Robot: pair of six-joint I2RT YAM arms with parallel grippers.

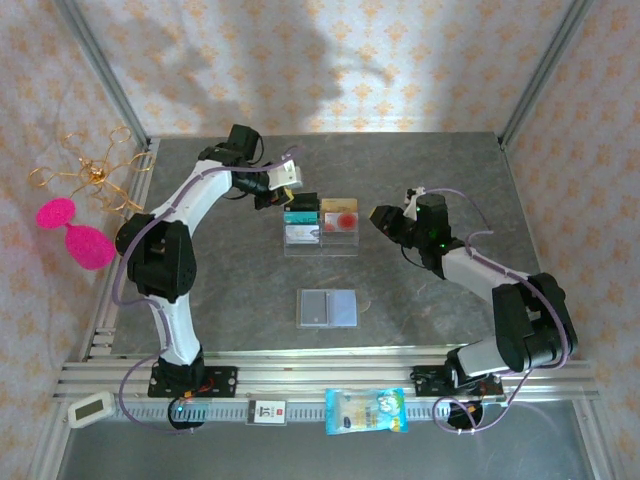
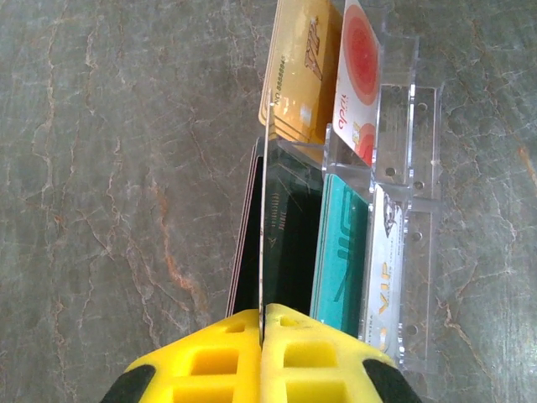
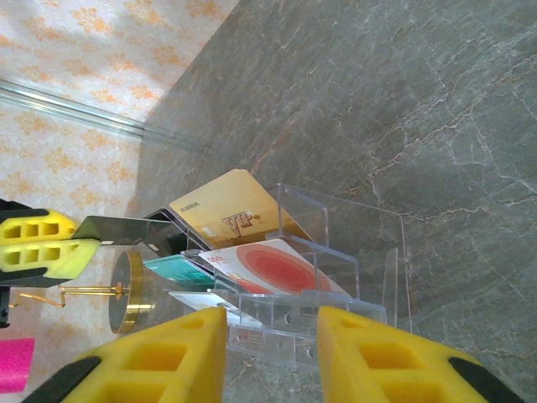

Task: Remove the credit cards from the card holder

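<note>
The dark grey card hangs edge-on between black and teal cards and would end in the black card's slot. It is now time for my left gripper to open.
The card holder (image 1: 326,308) lies open and flat at the table's middle front, pale blue-grey inside. Behind it a clear acrylic tray (image 1: 343,240) holds several credit cards on edge: gold (image 2: 300,67), red-and-white (image 2: 359,80), teal (image 2: 340,252) and a pale VIP one (image 2: 386,260). My left gripper (image 2: 262,319) is shut on a dark grey card (image 2: 281,243), held edge-on just above the tray's left end beside a black card (image 2: 245,252). My right gripper (image 3: 273,323) stands open just right of the tray (image 3: 361,252), holding nothing.
A gold wire ornament (image 1: 90,170) and a pink object (image 1: 75,230) sit beyond the table's left edge. A blue snack packet (image 1: 366,411), a small label and a white timer (image 1: 92,408) lie on the front rail. Metal frame posts stand at the back corners.
</note>
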